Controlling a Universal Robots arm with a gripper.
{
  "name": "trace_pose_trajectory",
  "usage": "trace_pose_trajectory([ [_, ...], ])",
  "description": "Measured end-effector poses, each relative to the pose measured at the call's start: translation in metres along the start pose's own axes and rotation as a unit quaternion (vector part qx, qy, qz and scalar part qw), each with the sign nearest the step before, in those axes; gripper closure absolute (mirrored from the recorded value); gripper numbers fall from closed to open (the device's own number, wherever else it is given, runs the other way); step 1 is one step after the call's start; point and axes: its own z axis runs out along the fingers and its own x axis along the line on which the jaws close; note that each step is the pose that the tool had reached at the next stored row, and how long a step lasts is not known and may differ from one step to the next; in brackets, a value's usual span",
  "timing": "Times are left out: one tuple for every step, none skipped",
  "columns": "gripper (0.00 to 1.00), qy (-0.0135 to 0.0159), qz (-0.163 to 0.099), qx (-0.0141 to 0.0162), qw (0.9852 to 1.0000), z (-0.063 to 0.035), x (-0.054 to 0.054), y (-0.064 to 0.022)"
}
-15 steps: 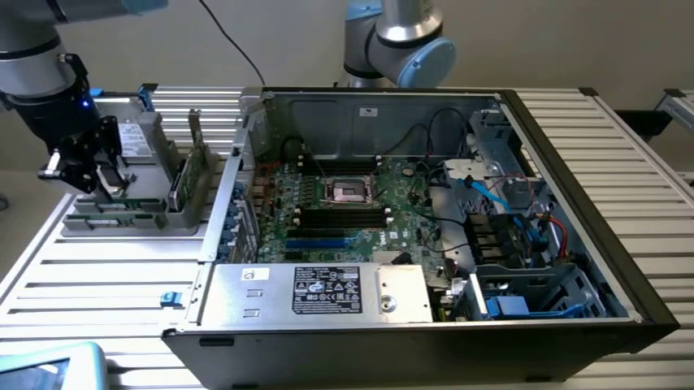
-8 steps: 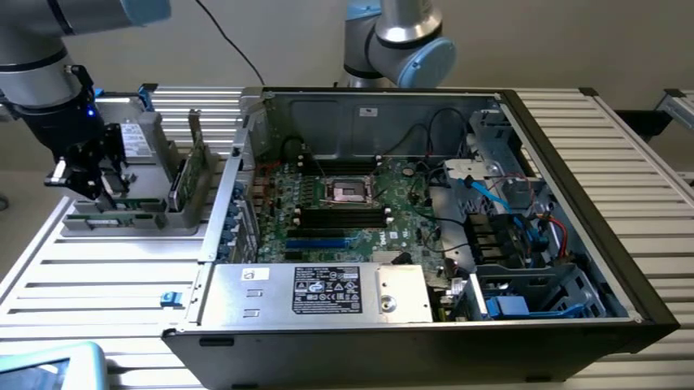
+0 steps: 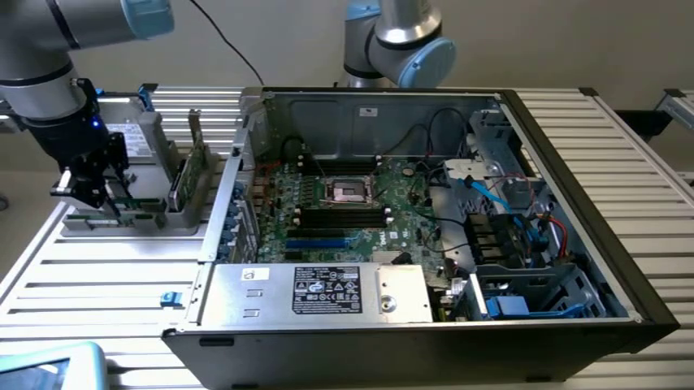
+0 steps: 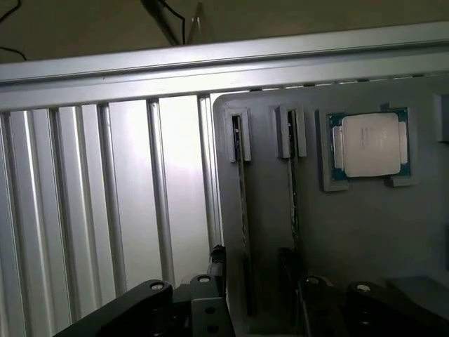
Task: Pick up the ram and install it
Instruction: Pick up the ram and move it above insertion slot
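My gripper should grab the ram next by the middle of its plain long edge [image 4: 245,232], so its contacts stay free to go into the memory slot.
Two ram sticks stand on edge in slots of a grey holder [image 4: 365,232]. In the wrist view the nearer ram [image 4: 243,210] runs down between my fingers and the second ram [image 4: 292,196] lies beside it. My gripper [image 4: 259,305] is open, with one dark finger [image 4: 151,309] on the table side and the other finger [image 4: 358,302] over the holder. Nothing is gripped. In the exterior view the gripper [image 3: 93,195] hangs low over the holder's end [image 3: 130,221], at the exterior view's left of the computer case. The motherboard's black memory slots [image 3: 341,215] sit above and below the processor socket [image 3: 349,191].
A square silver processor chip [image 4: 370,144] rests in the holder beside the sticks. A grey drive [image 3: 136,138] and an upright green card [image 3: 190,175] stand on the holder. The open case [image 3: 564,162] holds a power supply [image 3: 325,291] and loose cables [image 3: 509,203]. A second arm [image 3: 396,41] stands behind.
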Motion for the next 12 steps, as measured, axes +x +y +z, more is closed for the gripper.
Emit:
trace_pose_trajectory([
  [0.57,0.0,0.0,0.0,1.0,0.0018,0.001,-0.0001],
  [0.57,0.0,0.0,0.0001,1.0,0.0037,0.001,-0.0002],
  [0.57,0.0,0.0,0.0,1.0,0.0054,0.001,-0.0001],
  [0.57,0.0,0.0,0.0,1.0,0.0072,0.001,-0.0001],
  [0.57,0.0,0.0,0.0,1.0,0.009,0.001,-0.0001],
  [0.57,0.0,0.0,0.0,1.0,0.0109,0.001,-0.0001],
  [0.57,0.0,0.0,0.0,1.0,0.0126,0.001,0.0003],
  [0.57,0.0,0.0,-0.0001,1.0,0.0145,0.001,0.0014],
  [0.57,-0.0001,0.0,0.0,1.0,0.0163,0.001,0.0027],
  [0.57,-0.0001,0.0,0.0,1.0,0.0175,0.001,0.004],
  [0.57,-0.0002,0.0,0.0002,1.0,0.0182,0.001,0.0044],
  [0.57,-0.0001,0.0,0.0002,1.0,0.0182,0.001,0.0044],
])
